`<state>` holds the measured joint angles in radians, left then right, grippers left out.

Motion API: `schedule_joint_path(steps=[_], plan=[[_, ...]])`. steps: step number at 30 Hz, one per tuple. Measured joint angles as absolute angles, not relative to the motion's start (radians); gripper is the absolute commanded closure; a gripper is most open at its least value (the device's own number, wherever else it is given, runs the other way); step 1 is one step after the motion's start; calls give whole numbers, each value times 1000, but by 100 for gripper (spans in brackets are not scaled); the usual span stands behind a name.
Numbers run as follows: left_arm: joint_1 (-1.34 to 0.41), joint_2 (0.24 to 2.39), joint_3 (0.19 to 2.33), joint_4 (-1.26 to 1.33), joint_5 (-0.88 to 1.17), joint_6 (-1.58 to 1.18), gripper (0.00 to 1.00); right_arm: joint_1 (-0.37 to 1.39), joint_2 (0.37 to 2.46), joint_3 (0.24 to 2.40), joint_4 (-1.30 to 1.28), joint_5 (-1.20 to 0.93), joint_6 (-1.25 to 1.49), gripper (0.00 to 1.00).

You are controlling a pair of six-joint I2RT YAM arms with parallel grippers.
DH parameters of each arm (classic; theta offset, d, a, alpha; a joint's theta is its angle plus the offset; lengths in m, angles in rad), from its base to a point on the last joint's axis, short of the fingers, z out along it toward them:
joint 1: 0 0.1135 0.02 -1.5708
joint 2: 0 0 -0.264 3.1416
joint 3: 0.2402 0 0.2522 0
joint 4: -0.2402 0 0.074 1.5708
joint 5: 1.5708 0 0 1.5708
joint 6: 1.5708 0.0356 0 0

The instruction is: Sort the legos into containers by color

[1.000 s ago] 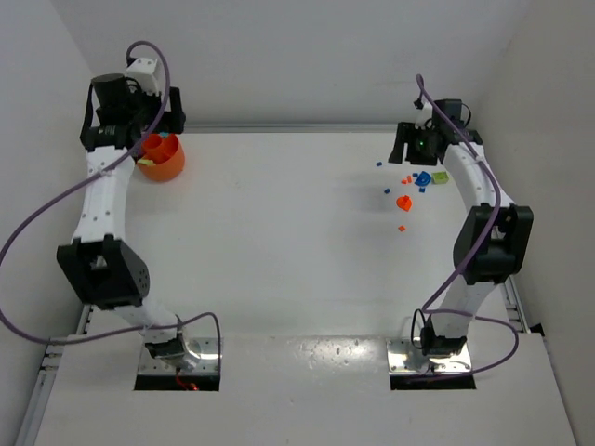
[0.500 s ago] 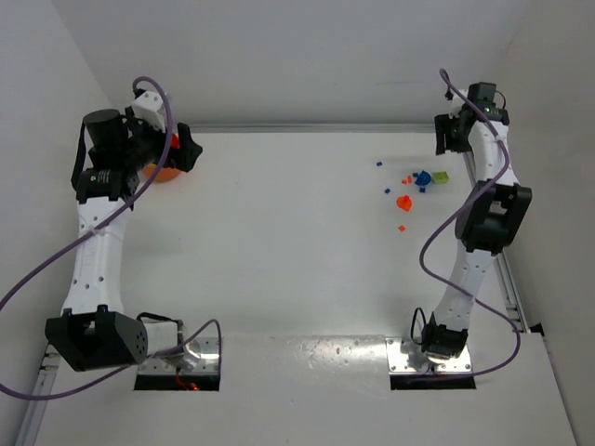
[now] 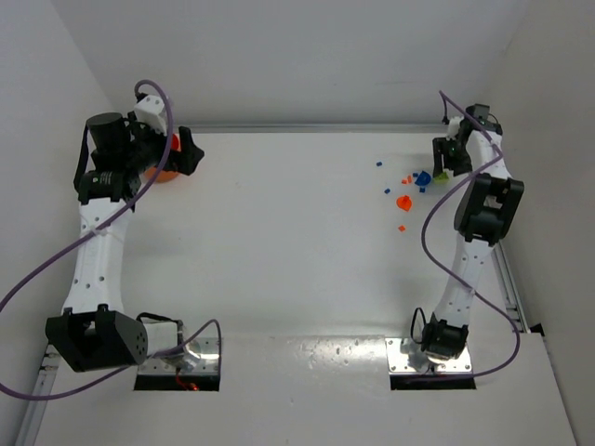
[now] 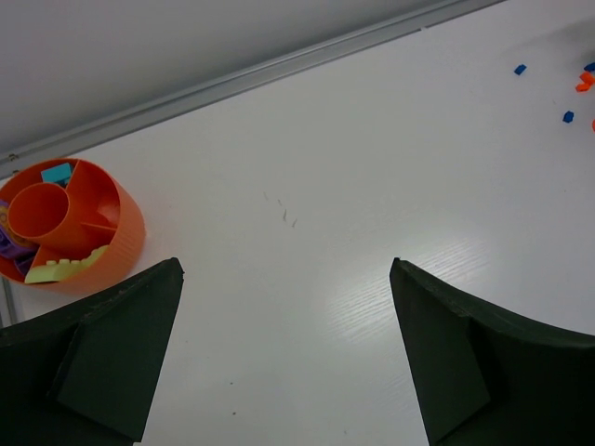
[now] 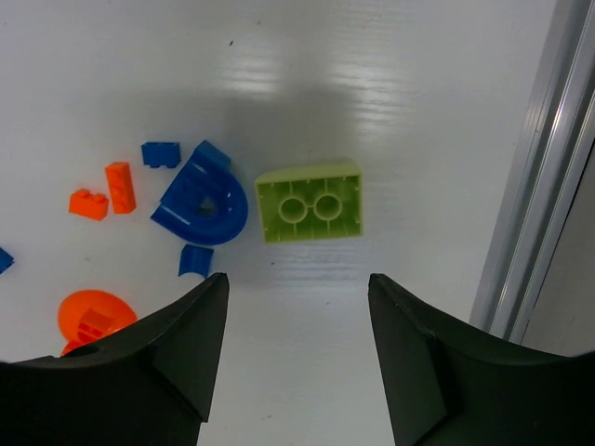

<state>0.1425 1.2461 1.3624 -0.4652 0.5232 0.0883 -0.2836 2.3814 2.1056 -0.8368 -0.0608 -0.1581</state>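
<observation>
I need to grab the upturned yellow-green brick [image 3: 441,177] [image 5: 310,202] across its short ends with my right gripper. The long sides of the brick then stay open, so I can hand it to my left gripper.
The orange bowl [image 4: 130,232] has divided sections holding teal, purple and yellow-green legos. In the top view it [image 3: 165,174] sits at the far left, partly hidden by my left gripper [image 3: 186,153]. The left gripper [image 4: 285,269] is open and empty, above bare table to the right of the bowl. My right gripper [image 5: 297,279] is open and empty, hovering just short of an upturned yellow-green brick [image 5: 310,202]. Beside the brick lie a blue arch piece [image 5: 204,200], two orange bricks [image 5: 119,186] and an orange round piece [image 5: 93,321]. The right gripper [image 3: 444,160] is at the far right, over the scattered legos [image 3: 403,201].
An aluminium rail [image 5: 539,186] runs along the table's right edge, close to the right gripper. Another rail [image 4: 279,65] runs along the back wall. Small blue bricks [image 4: 520,69] lie left of the lego cluster. White walls enclose the table on three sides.
The left gripper moved sideways and now points right across the table. The right gripper swung to the back right corner, then came down over the yellow-green brick.
</observation>
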Motion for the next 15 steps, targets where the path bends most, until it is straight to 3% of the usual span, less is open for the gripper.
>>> schedule_joint_path(steps=[2, 7, 15], plan=[[142, 1246, 1356, -461, 523, 84, 0, -297, 2407, 2134, -841, -76, -159, 37], [142, 1246, 1346, -461, 521, 76, 0, -326, 2433, 2151, -848, -115, -187, 19], [142, 1249, 1345, -455, 519, 65, 0, -334, 2444, 2169, -852, -151, -225, 13]])
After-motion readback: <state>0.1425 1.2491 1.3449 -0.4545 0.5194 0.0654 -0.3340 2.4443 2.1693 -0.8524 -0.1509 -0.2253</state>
